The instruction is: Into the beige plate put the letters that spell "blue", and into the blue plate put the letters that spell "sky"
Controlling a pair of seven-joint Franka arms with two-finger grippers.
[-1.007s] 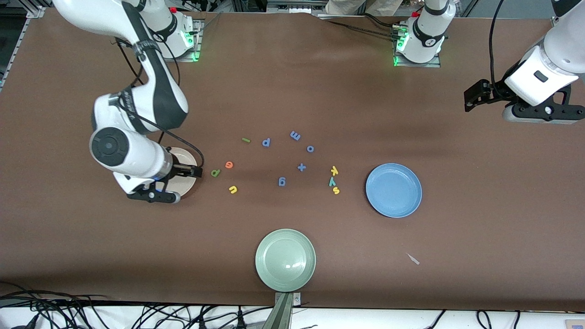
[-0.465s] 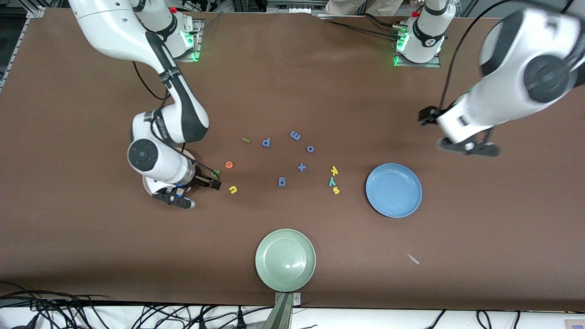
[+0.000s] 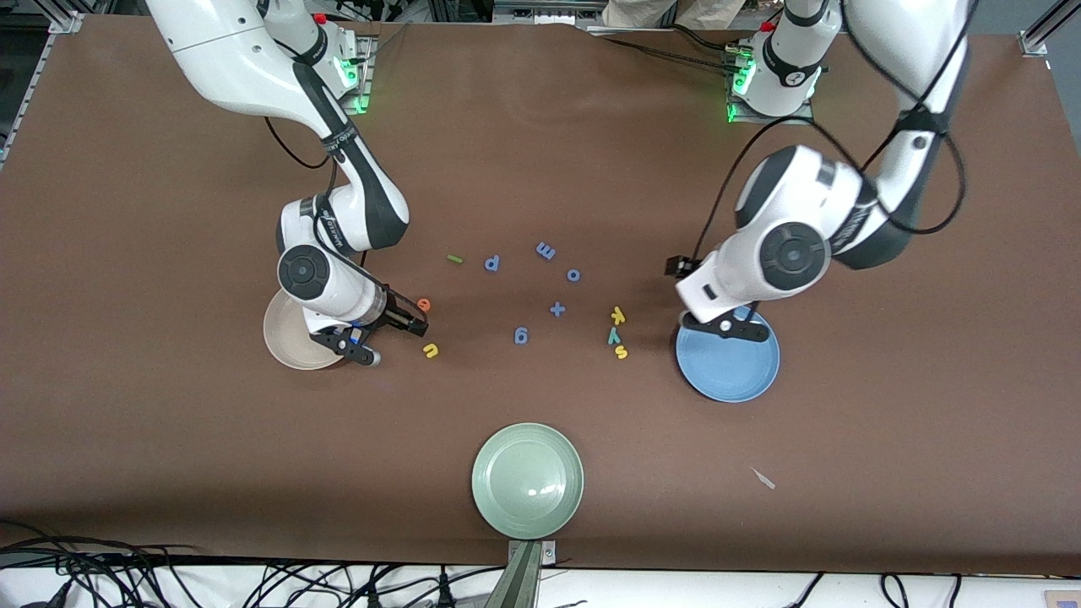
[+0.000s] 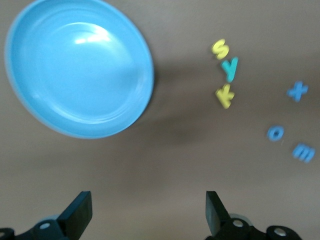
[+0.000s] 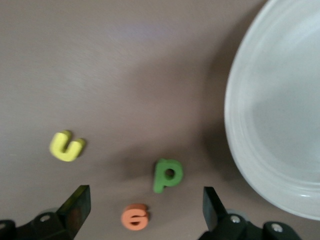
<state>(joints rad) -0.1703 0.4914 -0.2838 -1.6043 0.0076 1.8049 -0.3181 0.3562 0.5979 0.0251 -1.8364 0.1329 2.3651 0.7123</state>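
Note:
I need to grab the teal y across its two arms (image 3: 614,340) with my left gripper next. Then the teal y goes into the blue plate (image 3: 735,376) for "sky".
My right gripper (image 3: 355,350) hangs open just off the beige plate (image 3: 287,342), over the olive-green p (image 5: 167,175) and the orange e (image 5: 135,217), which lie between its spread fingers (image 5: 80,202). In the front view the hand hides the p. The yellow u (image 3: 431,350) lies beside them and the green l (image 3: 454,258) farther from the front camera. My left gripper (image 3: 726,328) is open and empty above the rim of the blue plate (image 3: 735,376). Beside that plate sit the yellow k (image 3: 618,315), teal y (image 3: 614,335) and yellow s (image 3: 621,352).
Blue letters p (image 3: 492,263), m (image 3: 545,251), o (image 3: 573,274) and g (image 3: 521,336) and a blue plus (image 3: 556,309) are scattered between the two groups. A pale green plate (image 3: 527,480) sits near the table's front edge. A small scrap (image 3: 763,479) lies nearby.
Both arms have swung in toward the middle. The right hand left the beige plate for the p and e. The left hand came from its end of the table to the blue plate.

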